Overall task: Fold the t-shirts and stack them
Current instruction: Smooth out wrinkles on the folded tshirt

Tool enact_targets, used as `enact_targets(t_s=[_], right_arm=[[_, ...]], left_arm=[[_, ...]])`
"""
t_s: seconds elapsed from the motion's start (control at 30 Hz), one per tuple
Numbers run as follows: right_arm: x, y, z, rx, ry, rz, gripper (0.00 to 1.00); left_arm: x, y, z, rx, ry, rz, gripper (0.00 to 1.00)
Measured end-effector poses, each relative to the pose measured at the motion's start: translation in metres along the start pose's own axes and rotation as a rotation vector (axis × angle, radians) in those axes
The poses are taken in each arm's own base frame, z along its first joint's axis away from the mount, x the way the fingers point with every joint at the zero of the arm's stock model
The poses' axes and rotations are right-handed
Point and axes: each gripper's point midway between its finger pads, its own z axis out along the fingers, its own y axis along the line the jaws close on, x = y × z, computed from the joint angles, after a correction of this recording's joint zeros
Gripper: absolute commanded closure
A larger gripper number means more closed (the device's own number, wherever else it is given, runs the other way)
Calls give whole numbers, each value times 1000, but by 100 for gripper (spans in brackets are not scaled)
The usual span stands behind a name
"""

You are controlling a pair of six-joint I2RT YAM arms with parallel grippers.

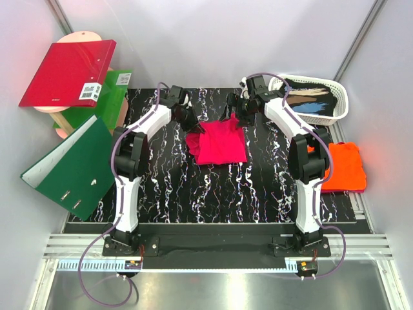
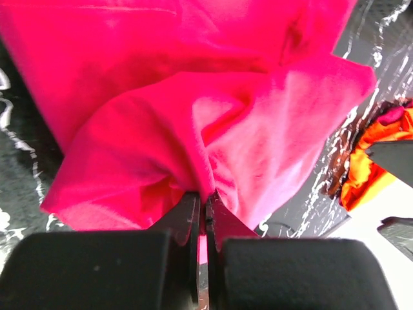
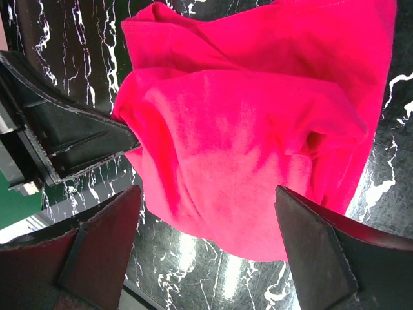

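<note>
My right gripper next needs to close and sweep over the folded magenta-pink t-shirt point(image 1: 235, 120) point(image 3: 332, 116) toward its right edge, to smooth out its wrinkles.
The magenta-pink t-shirt point(image 1: 217, 145) lies loosely folded and bunched on the black marbled mat point(image 1: 213, 194). My left gripper point(image 1: 192, 123) is at its far left corner, shut on a pinch of the pink cloth point(image 2: 193, 97), which rises in a gathered fold from the left gripper point(image 2: 205, 203). My right gripper point(image 1: 235, 116) stands open at the far right corner. Its fingers straddle the shirt's edge point(image 3: 258, 129) without closing on it, and the right gripper point(image 3: 206, 194) has cloth and mat between its tips. The orange t-shirt point(image 1: 345, 166) lies folded at the mat's right edge.
A red ring binder point(image 1: 68, 72) rests on a stand at the far left, above a green binder point(image 1: 106, 103). Another green binder point(image 1: 71, 165) lies open off the mat's left side. A white basket point(image 1: 319, 97) sits at the far right.
</note>
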Motion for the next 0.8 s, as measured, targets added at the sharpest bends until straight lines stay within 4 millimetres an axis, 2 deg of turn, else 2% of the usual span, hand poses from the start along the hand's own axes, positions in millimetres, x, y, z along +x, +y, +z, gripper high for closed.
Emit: enact_targets(t_s=[0.3,0.47,0.63,0.8], right_arm=[[4,3,1,-26,20,3,9],[11,0,8,-32,47,16,9],[20,-9,22,-19,83,47,10],[29,-18,32,0,115,71,10]], left_arm=[[-5,-32,-5,166,-4,50,100],[-1,-36,-18,198,-13,59,100],[-4,-28,-27,206,-27,45,100],[-8,-1,-28,174,-23,-8,100]])
